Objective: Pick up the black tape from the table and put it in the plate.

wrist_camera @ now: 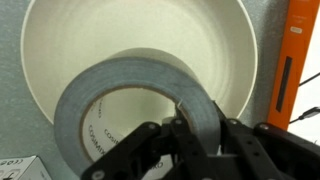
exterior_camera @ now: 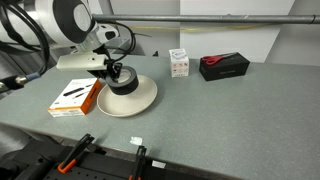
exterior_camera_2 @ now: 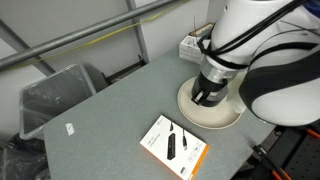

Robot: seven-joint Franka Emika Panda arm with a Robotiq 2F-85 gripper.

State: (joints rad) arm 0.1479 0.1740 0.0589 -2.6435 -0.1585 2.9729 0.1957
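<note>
The tape roll (exterior_camera: 125, 86) (wrist_camera: 74, 112) hangs above the plate's bottom, not yet touching it, so it's too early to let go. My gripper should keep hold of the black tape and lower it about 6 cm first, until it rests on the plate's bottom, then let go.
My gripper (wrist_camera: 190, 125) is shut on the black tape (wrist_camera: 120, 85), a thick roll with a white core, pinching its wall between the fingers. The roll hangs over the cream plate (wrist_camera: 60, 30), which fills most of the wrist view. In both exterior views the gripper (exterior_camera: 117, 73) (exterior_camera_2: 208, 92) sits low over the plate (exterior_camera: 140, 104) (exterior_camera_2: 190, 112) with the tape (exterior_camera: 123, 82) between the fingers; I cannot tell whether the roll touches the plate. The grey table (exterior_camera: 220, 110) (exterior_camera_2: 110, 110) lies beneath.
An orange-and-white flat box (exterior_camera: 74, 96) (exterior_camera_2: 172, 146) (wrist_camera: 305, 50) lies right beside the plate. A black rectangular box with a red item (exterior_camera: 223, 66) and a small white carton (exterior_camera: 178, 63) stand further back. A dark bin (exterior_camera_2: 55, 95) stands beyond the table edge.
</note>
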